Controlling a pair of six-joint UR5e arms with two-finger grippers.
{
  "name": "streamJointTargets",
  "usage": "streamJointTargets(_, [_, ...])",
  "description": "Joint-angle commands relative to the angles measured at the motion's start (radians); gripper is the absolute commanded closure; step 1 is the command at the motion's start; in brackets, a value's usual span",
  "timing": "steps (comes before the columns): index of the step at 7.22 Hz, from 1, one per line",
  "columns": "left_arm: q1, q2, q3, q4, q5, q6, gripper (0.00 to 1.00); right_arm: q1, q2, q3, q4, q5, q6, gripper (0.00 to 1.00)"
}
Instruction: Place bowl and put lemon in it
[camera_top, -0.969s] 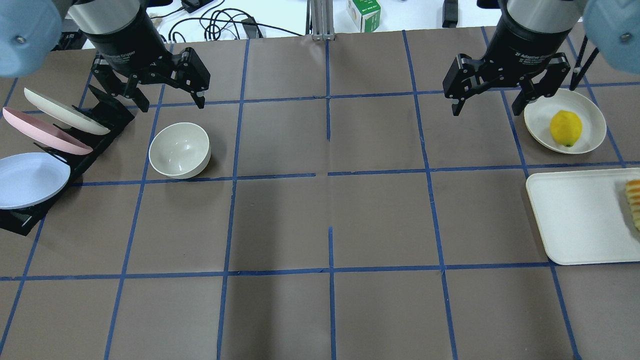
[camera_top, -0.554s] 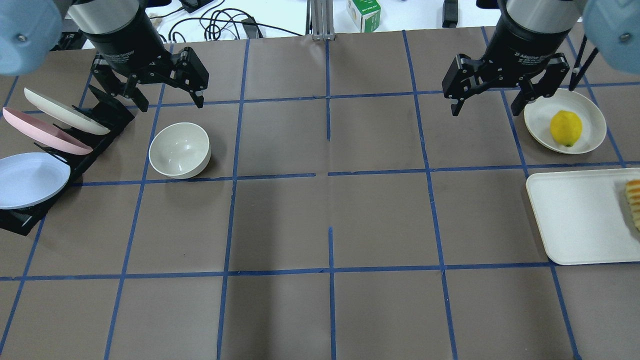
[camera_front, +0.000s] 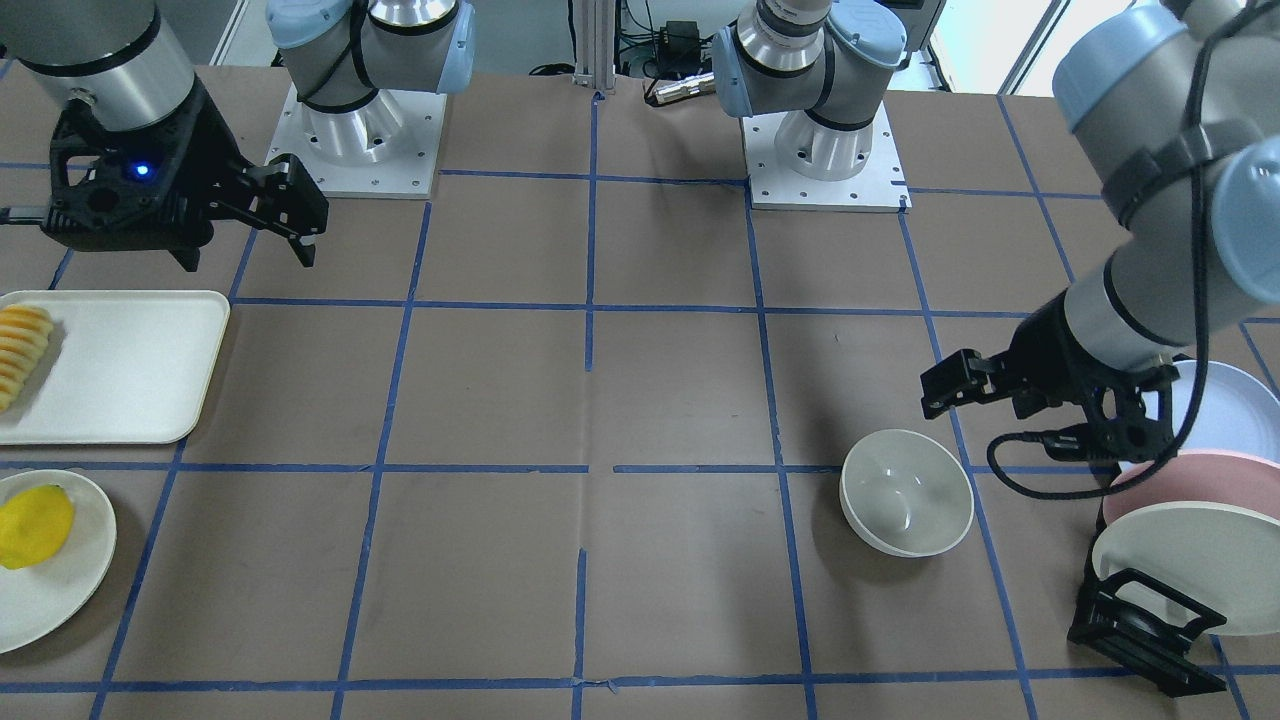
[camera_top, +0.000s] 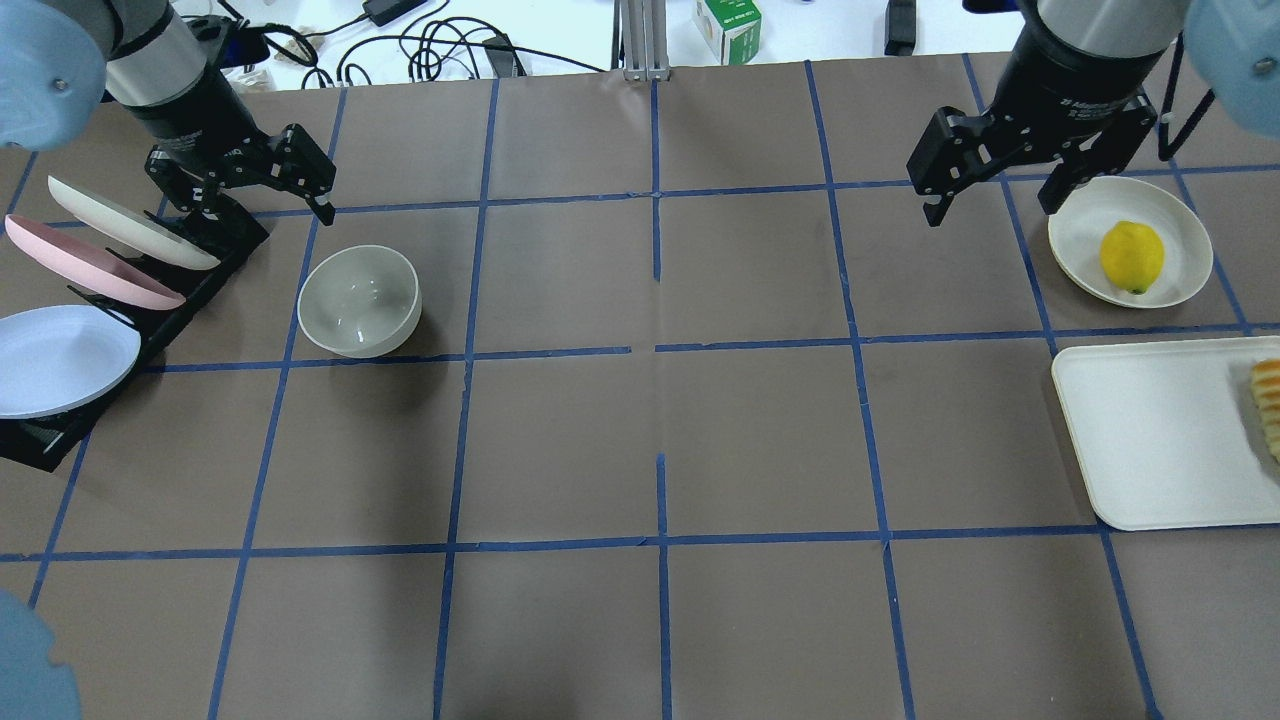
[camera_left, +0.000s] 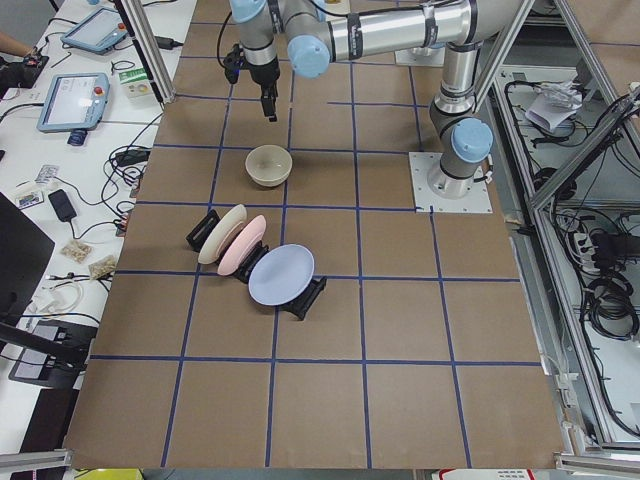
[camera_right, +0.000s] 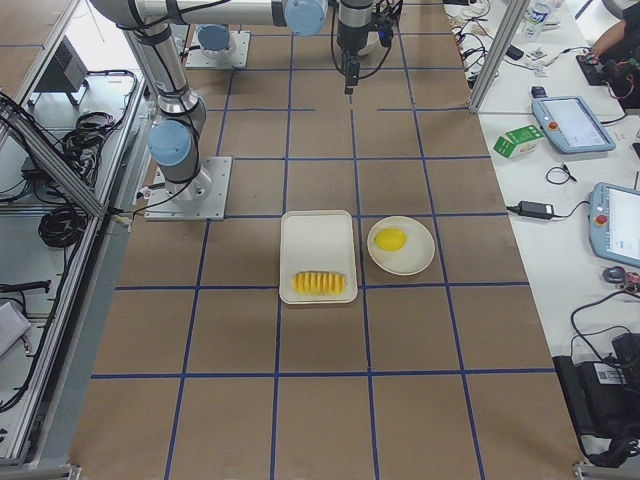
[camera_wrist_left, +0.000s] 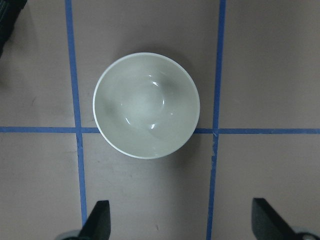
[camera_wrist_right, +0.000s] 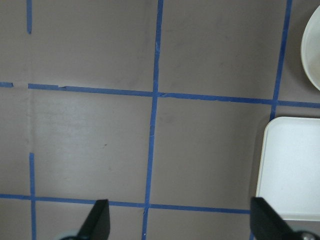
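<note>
The empty bowl is wide and round and its side is thin, so I will grab the bowl by its rim (camera_front: 964, 468) (camera_wrist_left: 98, 123) with my left gripper next.
The off-white bowl (camera_top: 360, 300) stands upright and empty on the brown table, left of centre; it also shows in the front view (camera_front: 907, 492) and in the left wrist view (camera_wrist_left: 146, 105). My left gripper (camera_top: 262, 205) is open and empty, hovering just behind the bowl, beside the plate rack; the wrist view shows its fingertips (camera_wrist_left: 97, 222) spread wide. The yellow lemon (camera_top: 1132, 256) lies on a round cream plate (camera_top: 1185, 225) at the far right. My right gripper (camera_top: 992, 208) is open and empty, just left of that plate.
A black rack (camera_top: 190, 290) holding cream, pink and pale blue plates stands left of the bowl. A cream rectangular tray (camera_top: 1150, 430) with a single ridged, yellow-orange piece of bread (camera_top: 1268, 405) lies in front of the lemon plate. Cables and a green box lie beyond the table's far edge.
My left gripper has moved left and back toward the rack and looks smaller, lower over the table. My right gripper has shifted slightly right. Bowl and lemon have not moved.
</note>
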Motion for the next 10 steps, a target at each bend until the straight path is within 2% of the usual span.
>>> streamJointTargets(1, [0.047, -0.105, -0.032, 0.104, -0.005, 0.099, 0.00, -0.140, 0.060, -0.001, -0.042, -0.002, -0.050, 0.00])
streamJointTargets(2, [0.095, -0.151, -0.084, 0.210, -0.008, 0.174, 0.00, -0.162, 0.126, -0.001, -0.076, -0.002, -0.051, 0.00])
streamJointTargets(3, [0.111, -0.177, -0.148, 0.287, -0.009, 0.177, 0.00, -0.199, 0.193, -0.006, -0.192, -0.020, -0.054, 0.00])
streamJointTargets(4, [0.111, -0.193, -0.185, 0.353, -0.008, 0.176, 0.00, -0.260, 0.233, -0.003, -0.231, -0.048, -0.076, 0.00])
streamJointTargets(5, [0.111, -0.205, -0.196, 0.363, -0.017, 0.174, 0.00, -0.285, 0.302, -0.004, -0.348, -0.054, -0.077, 0.00])
streamJointTargets(6, [0.110, -0.203, -0.199, 0.363, -0.023, 0.168, 0.28, -0.302, 0.351, -0.010, -0.422, -0.078, -0.099, 0.00])
streamJointTargets(7, [0.110, -0.205, -0.199, 0.360, -0.023, 0.167, 0.56, -0.332, 0.381, -0.012, -0.427, -0.092, -0.150, 0.00])
streamJointTargets(8, [0.110, -0.206, -0.196, 0.363, -0.020, 0.170, 0.92, -0.343, 0.416, -0.016, -0.434, -0.092, -0.159, 0.00])
streamJointTargets(9, [0.110, -0.206, -0.195, 0.361, -0.023, 0.167, 1.00, -0.343, 0.450, -0.018, -0.479, -0.094, -0.159, 0.00])
streamJointTargets(10, [0.110, -0.200, -0.195, 0.360, -0.023, 0.164, 1.00, -0.348, 0.476, -0.013, -0.531, -0.093, -0.162, 0.00])
